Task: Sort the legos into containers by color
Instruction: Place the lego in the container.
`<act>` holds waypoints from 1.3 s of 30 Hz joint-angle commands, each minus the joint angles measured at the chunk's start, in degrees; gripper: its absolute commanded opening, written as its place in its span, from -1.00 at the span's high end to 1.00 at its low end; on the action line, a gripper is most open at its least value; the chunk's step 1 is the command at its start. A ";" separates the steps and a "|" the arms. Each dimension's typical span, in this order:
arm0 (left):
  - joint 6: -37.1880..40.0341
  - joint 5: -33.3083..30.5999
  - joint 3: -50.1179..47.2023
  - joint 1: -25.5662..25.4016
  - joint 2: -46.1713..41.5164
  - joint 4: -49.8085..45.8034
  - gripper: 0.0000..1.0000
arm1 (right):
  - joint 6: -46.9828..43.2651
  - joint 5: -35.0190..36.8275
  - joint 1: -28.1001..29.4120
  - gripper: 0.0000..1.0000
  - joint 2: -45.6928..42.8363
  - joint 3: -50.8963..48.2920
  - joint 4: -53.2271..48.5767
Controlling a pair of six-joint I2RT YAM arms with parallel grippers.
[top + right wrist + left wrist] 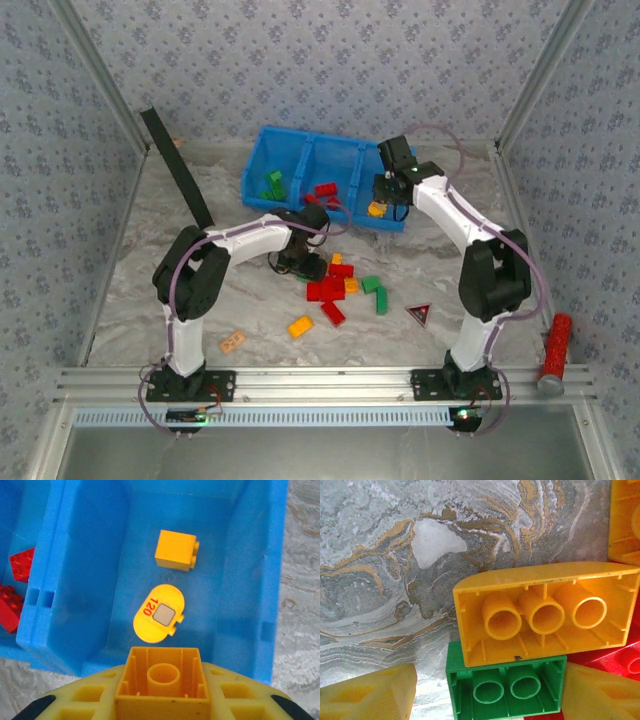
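Note:
My left gripper should close now and would hold the green brick: both fingers reach down to rim depth beside its opposite ends.
The blue bin (pixel 262 150) stands at the back with three compartments: green legos (pixel 273 185) on the left, red legos (pixel 325 190) in the middle, yellow ones (pixel 377 209) on the right. My right gripper (pixel 161 692) hangs over the right compartment (pixel 250 555), shut on a yellow-orange brick (pixel 161 680). Below it lie a square yellow brick (pixel 175 550) and an oval yellow piece (pixel 159 613) marked 120. My left gripper (pixel 490 697) is down at the loose pile (pixel 335 285), open astride an upturned green brick (pixel 507 687). The right finger (pixel 600 695) touches this brick; the left finger (pixel 370 695) stands off. An upturned yellow brick (pixel 545 612) abuts it.
Loose on the marble table are a yellow brick (pixel 301 326), a red brick (pixel 333 312) and a green one (pixel 378 295). A pale orange flat piece (pixel 233 341), a black triangle (pixel 418 313), a leaning black bar (pixel 178 165) and a red cylinder (pixel 553 350) are also here.

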 commanded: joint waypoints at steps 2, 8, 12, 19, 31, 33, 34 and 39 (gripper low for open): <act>-0.63 -0.08 0.59 -0.23 1.01 -0.83 -0.45 | -2.12 -1.11 -0.67 0.33 4.61 4.30 0.36; -0.84 -0.08 0.11 -0.23 1.03 -0.86 -0.45 | -2.49 -2.61 -1.39 0.29 10.98 7.34 0.42; -1.24 0.09 -0.53 -0.23 1.17 -0.67 -0.44 | -2.50 -2.76 -1.75 0.26 14.07 8.43 0.65; -1.28 -0.17 -0.09 -0.24 2.08 -1.54 -0.43 | -2.40 -3.68 -2.41 0.18 17.14 8.35 1.38; -1.95 0.84 -1.02 -0.23 2.42 -1.36 -0.33 | -3.02 -3.54 -2.64 -0.21 13.96 4.68 3.40; -1.90 1.14 -1.02 -0.24 2.67 -1.35 -0.29 | -3.28 -3.80 -2.58 -0.22 12.73 4.16 3.58; -1.90 1.28 -0.94 -0.22 2.75 -1.33 -0.28 | -3.39 -4.12 -2.72 -0.22 12.11 3.83 3.73; -1.81 1.67 -0.66 -0.23 2.76 -1.36 -0.21 | -3.92 -6.55 -2.82 -0.27 9.08 3.01 3.50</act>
